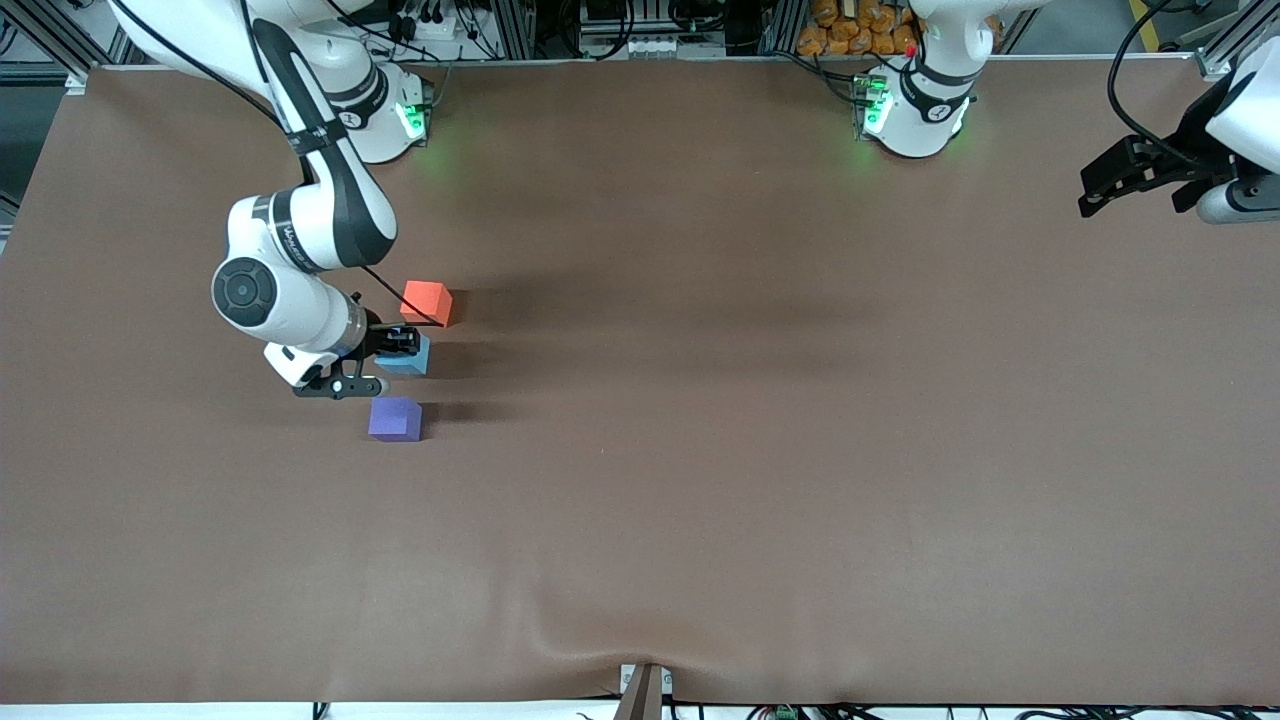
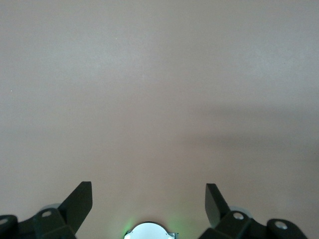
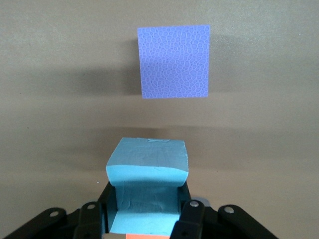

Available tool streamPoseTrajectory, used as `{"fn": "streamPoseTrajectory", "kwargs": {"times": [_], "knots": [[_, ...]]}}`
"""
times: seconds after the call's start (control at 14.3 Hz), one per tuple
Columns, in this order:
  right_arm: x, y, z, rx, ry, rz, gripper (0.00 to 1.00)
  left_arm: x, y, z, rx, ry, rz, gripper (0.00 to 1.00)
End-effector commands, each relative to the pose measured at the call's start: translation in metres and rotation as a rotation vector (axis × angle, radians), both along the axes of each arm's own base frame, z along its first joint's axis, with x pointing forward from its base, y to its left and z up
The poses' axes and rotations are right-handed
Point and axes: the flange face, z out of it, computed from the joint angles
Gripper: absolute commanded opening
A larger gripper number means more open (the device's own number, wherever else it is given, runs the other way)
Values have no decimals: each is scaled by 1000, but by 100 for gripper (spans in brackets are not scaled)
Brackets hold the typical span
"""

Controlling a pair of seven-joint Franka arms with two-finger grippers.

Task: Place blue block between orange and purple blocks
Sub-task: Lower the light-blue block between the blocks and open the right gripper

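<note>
I need to bring the blue block down with my right gripper before I release it: the blue block's lower edge hangs above the brown table cover.
The blue block sits between the orange block and the purple block, toward the right arm's end of the table. My right gripper is shut on the blue block, which looks squeezed between the fingers in the right wrist view. The purple block lies apart from it there, and a sliver of the orange block shows at the edge. My left gripper waits open and empty in the air over the left arm's end of the table; its fingers stand wide apart.
The brown table cover has a slight wrinkle near its front edge. The arm bases stand along the edge farthest from the front camera.
</note>
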Motion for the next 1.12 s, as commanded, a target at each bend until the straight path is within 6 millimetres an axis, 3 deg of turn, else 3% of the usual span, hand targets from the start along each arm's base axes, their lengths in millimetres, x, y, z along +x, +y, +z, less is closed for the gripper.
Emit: {"fn": "streamPoseTrajectory", "kwargs": {"times": [0.0, 1.05], "knots": [[-5, -4, 1, 0, -27, 22, 18, -3, -1, 4, -14, 0, -13, 100], [-15, -6, -58, -26, -46, 36, 19, -3, 4, 2, -13, 9, -7, 100]]}}
